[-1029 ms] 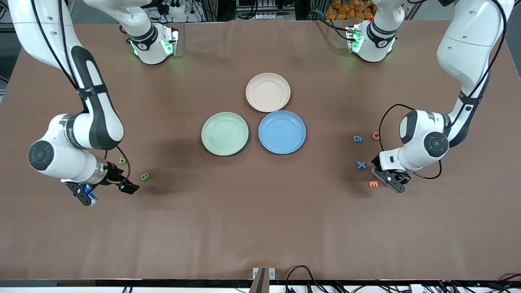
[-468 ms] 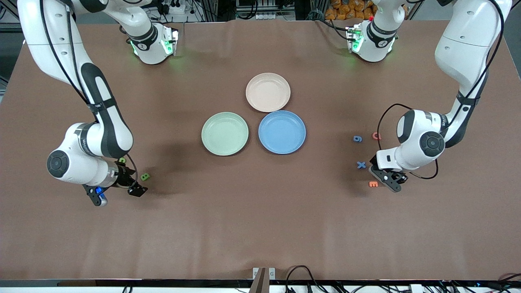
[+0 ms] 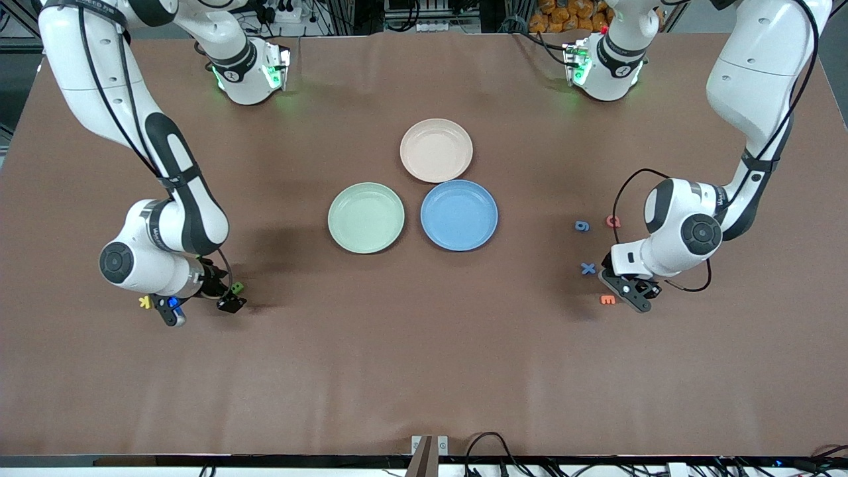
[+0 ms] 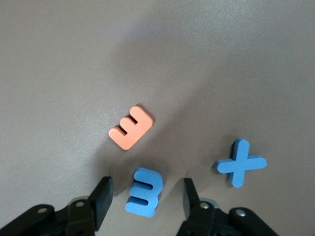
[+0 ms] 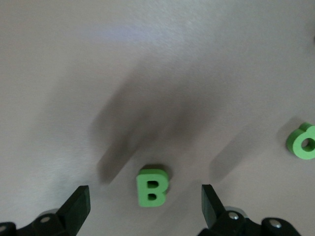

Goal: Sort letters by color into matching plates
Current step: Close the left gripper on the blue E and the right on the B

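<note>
My right gripper is about to grab the green B by its straight spine and rounded lobes, so it can sort it onto the pale green plate (image 3: 366, 217).
A pale green plate (image 3: 366, 217) and a blue plate (image 3: 459, 214) sit side by side mid-table. My left gripper (image 4: 146, 191) is low over the table, open, its fingers on either side of a blue letter (image 4: 143, 192) without touching it. A blue X (image 4: 240, 162) (image 3: 588, 268) and a blue 9 (image 3: 582, 226) lie close by. My right gripper (image 5: 144, 199) (image 3: 199, 306) is open and low, straddling a green B (image 5: 152, 187) (image 3: 236, 287) with wide gaps on both sides. Another green letter (image 5: 302, 141) lies beside it.
A beige plate (image 3: 436, 150) sits beside the two coloured plates, farther from the front camera. An orange E (image 3: 607, 299) (image 4: 131, 127) and a red letter (image 3: 613, 220) lie by the left gripper. A yellow K (image 3: 145, 302) lies by the right gripper.
My right arm has swung toward the green B, bringing its open gripper around it and uncovering the yellow K. The left gripper has shifted slightly and its fingers have narrowed.
</note>
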You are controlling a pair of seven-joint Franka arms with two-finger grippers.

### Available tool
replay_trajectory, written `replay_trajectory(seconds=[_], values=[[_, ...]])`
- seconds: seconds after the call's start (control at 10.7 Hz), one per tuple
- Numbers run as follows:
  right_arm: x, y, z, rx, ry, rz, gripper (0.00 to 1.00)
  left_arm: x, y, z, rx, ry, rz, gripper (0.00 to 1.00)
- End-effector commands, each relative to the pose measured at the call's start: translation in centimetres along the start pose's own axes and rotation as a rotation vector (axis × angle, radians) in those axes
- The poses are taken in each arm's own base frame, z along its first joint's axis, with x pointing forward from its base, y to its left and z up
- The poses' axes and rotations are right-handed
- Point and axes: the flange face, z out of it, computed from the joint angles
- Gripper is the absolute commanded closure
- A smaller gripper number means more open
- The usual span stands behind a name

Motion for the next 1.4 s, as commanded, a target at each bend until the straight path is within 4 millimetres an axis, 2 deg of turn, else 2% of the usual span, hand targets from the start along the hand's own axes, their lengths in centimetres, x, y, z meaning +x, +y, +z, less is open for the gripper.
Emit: replay_trajectory(seconds=[0.0,0.09,0.19,0.37,0.56,0.84,1.03,1.12,1.31], values=[[-0.6,0.8,1.1,0.003,-0.010,0.025,0.00,0.0,0.1,0.4,0.010,-0.004,0.017,0.40],[-0.6,0.8,1.2,0.007,-0.004,0.025,0.00,0.1,0.1,0.5,0.009,-0.004,0.017,0.41],[-0.9,1.3,1.9,0.005,0.000,0.027,0.00,0.1,0.1,0.3,0.012,-0.002,0.017,0.47],[-1.2,1.6,2.2,0.004,0.003,0.026,0.03,0.3,0.2,0.4,0.011,-0.001,0.018,0.71],[-1.3,1.5,2.2,0.003,0.003,0.022,0.28,0.3,0.1,0.2,0.013,0.001,0.018,1.00],[-1.4,1.5,2.2,0.002,0.003,0.020,0.66,0.6,0.1,-0.2,0.020,0.007,0.021,1.00],[-1.4,1.5,2.1,0.004,0.004,0.020,0.85,2.1,1.4,-1.4,0.031,0.022,0.014,1.00],[-1.3,1.4,2.1,0.005,0.005,0.021,0.92,2.5,1.8,-2.1,0.036,0.023,-0.006,1.00],[-1.3,1.4,2.0,0.006,0.006,0.021,0.96,3.4,3.1,-2.9,0.020,0.019,-0.031,1.00]])
